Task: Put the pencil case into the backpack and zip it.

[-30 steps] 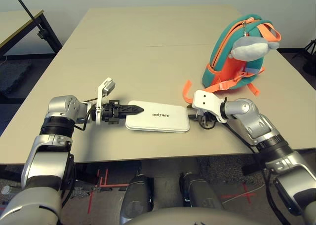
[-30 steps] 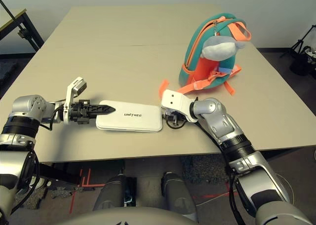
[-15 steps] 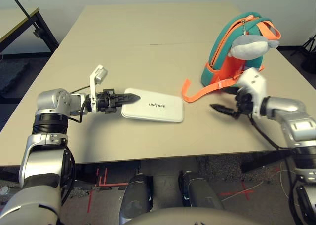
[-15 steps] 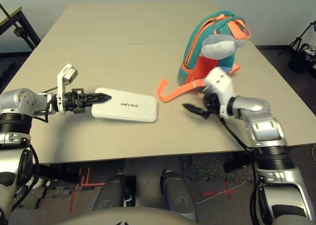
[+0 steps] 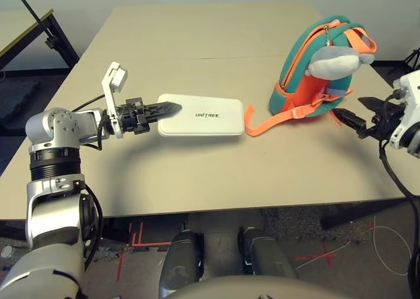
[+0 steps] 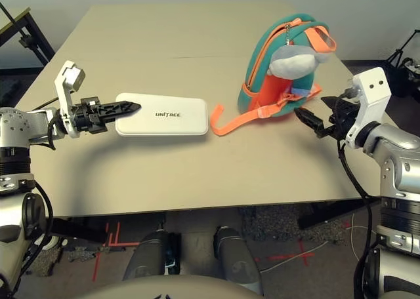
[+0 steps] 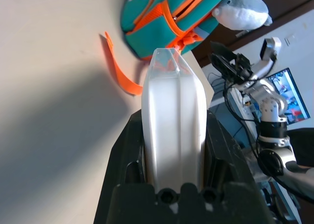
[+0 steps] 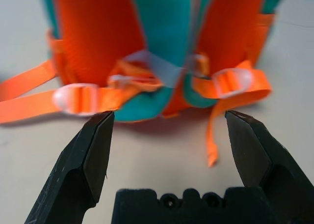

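Observation:
The backpack's body is wider than my right gripper's open fingers, so it will grab its narrow teal shoulder strap (image 8: 164, 32) next.
The white pencil case (image 5: 200, 115) with dark UNITREE lettering lies flat and seems to hang just above the table. My left gripper (image 5: 167, 107) is shut on its left end; in the left wrist view the case (image 7: 174, 91) sits squeezed between both fingers. The teal and orange backpack (image 5: 315, 76) stands upright at the right, with a grey whale charm (image 5: 335, 61) hanging near its top. One orange strap (image 5: 262, 123) trails on the table toward the case. My right gripper (image 5: 357, 119) is open, empty, just right of the backpack, facing its lower straps (image 8: 147, 86).
The beige table (image 5: 197, 37) stretches far behind the case and backpack. A second table with black legs (image 5: 39, 30) stands off to the far left. A dark tripod (image 5: 412, 63) is on the floor at the far right.
My right gripper let go of the case's right end, swung right past the backpack and opened wide. My left gripper carried the case farther from me.

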`<control>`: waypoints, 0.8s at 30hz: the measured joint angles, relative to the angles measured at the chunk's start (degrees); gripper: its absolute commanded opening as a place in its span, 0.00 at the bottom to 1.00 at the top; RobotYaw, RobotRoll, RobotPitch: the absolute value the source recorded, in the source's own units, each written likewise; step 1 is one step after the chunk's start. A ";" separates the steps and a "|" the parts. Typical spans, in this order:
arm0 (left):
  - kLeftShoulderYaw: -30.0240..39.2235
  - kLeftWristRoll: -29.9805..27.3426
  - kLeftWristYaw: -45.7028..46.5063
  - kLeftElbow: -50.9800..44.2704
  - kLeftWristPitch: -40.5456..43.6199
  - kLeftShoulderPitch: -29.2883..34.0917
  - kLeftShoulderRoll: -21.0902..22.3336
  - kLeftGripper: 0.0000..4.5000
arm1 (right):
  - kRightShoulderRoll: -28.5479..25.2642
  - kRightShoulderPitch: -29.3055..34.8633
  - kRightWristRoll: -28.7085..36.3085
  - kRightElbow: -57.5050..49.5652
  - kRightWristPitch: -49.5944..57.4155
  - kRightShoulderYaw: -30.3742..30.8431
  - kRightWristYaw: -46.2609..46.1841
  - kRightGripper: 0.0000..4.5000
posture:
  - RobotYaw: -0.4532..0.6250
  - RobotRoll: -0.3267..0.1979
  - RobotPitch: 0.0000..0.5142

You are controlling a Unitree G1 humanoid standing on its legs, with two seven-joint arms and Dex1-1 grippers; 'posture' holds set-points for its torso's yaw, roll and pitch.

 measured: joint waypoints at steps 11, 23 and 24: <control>2.30 -0.48 1.63 -0.49 -0.41 0.45 0.21 0.30 | 5.15 -13.68 -3.33 23.05 -13.30 5.25 -1.50 1.00 | 0.34 0.62 0.07; 5.06 -2.65 4.43 -2.91 -0.11 1.94 0.66 0.30 | 6.88 -22.01 -5.40 37.06 -21.45 7.15 -1.15 0.96 | 0.36 0.62 0.06; 5.07 -2.74 4.58 -2.92 -0.06 2.02 0.65 0.30 | 7.16 -22.49 -5.46 37.74 -21.72 7.14 -1.13 0.91 | 0.36 0.62 0.06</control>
